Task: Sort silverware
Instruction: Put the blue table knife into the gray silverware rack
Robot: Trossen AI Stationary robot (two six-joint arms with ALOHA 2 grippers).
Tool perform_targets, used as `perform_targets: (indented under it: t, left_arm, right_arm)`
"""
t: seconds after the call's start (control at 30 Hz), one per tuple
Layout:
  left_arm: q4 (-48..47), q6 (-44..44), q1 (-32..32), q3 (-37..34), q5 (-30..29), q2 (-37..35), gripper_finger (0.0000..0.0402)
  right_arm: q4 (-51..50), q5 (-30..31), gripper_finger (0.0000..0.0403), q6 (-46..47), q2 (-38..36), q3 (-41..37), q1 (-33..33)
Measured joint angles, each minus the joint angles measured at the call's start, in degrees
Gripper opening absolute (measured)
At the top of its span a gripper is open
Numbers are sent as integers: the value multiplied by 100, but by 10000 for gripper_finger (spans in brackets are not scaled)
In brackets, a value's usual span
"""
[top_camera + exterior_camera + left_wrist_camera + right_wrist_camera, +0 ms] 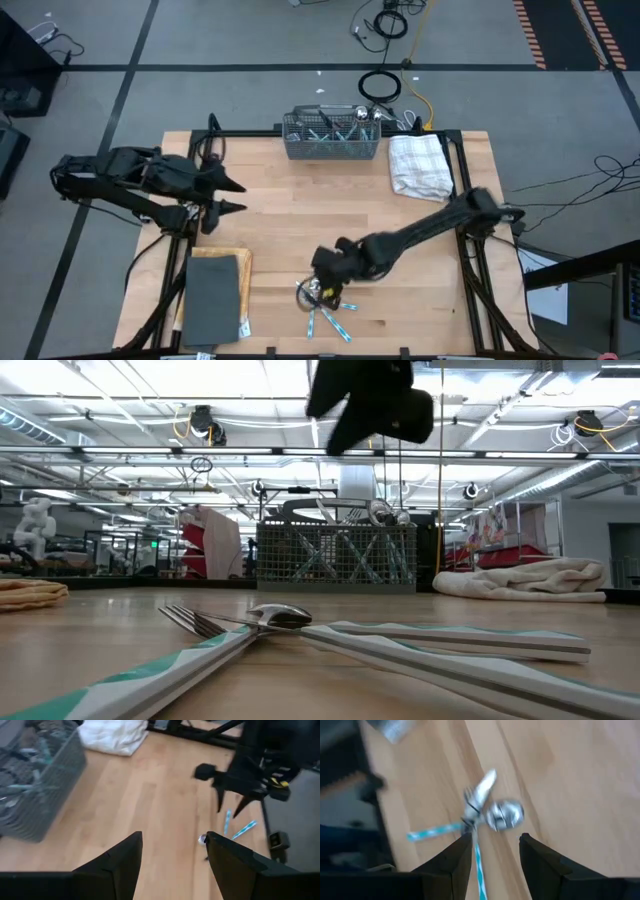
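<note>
My right gripper should next sort the table knife into the grey wire-mesh basket (pixel 333 140), so it should grab the knife by its light blue handle.
A small heap of silverware (pixel 325 308) lies flat on the wooden table near its front edge. A fork, a spoon and other pieces lie with their shiny heads together and their light blue handles fanned out (pixel 487 812) (pixel 270 622). My right gripper (pixel 318 280) hangs open above the heads (pixel 495 842), clear of the table in the low view (pixel 370 405). My left gripper (pixel 236 196) is open and empty at the table's left side (pixel 172 850). More silverware stands in the grey wire-mesh basket (pixel 333 140) at the far edge.
A white folded towel (pixel 420 165) lies right of the basket at the far right. A dark grey pad (pixel 213 295) lies on a tan cloth at the front left. Bare wood lies between the basket and the heap.
</note>
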Motion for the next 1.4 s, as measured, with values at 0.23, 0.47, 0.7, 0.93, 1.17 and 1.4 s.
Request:
perform_targets:
  t: [0.23, 0.47, 0.7, 0.93, 1.17, 1.4]
  left_arm:
    - [-342, 25, 0, 0, -246, -496, 224]
    - [-357, 24, 2, 0, -265, -798, 224]
    - [-367, 24, 0, 0, -322, -905, 224]
    - [-528, 38, 0, 0, -331, -918, 224]
    - [-688, 57, 2, 0, -441, -926, 224]
    - [-772, 59, 2, 0, -493, -925, 224]
  right_arm:
    - [-1344, -142, 153, 557, 1447, 1504, 412]
    - [-1491, -278, 153, 1055, 2207, 2244, 592]
    - [-1571, -49, 153, 1415, 2400, 2252, 690]
    - [-1189, 87, 153, 1617, 2652, 2265, 798]
    - [-1519, -83, 83, 1955, 2958, 2278, 810]
    - [-1507, -146, 12, 2150, 2935, 2264, 807]
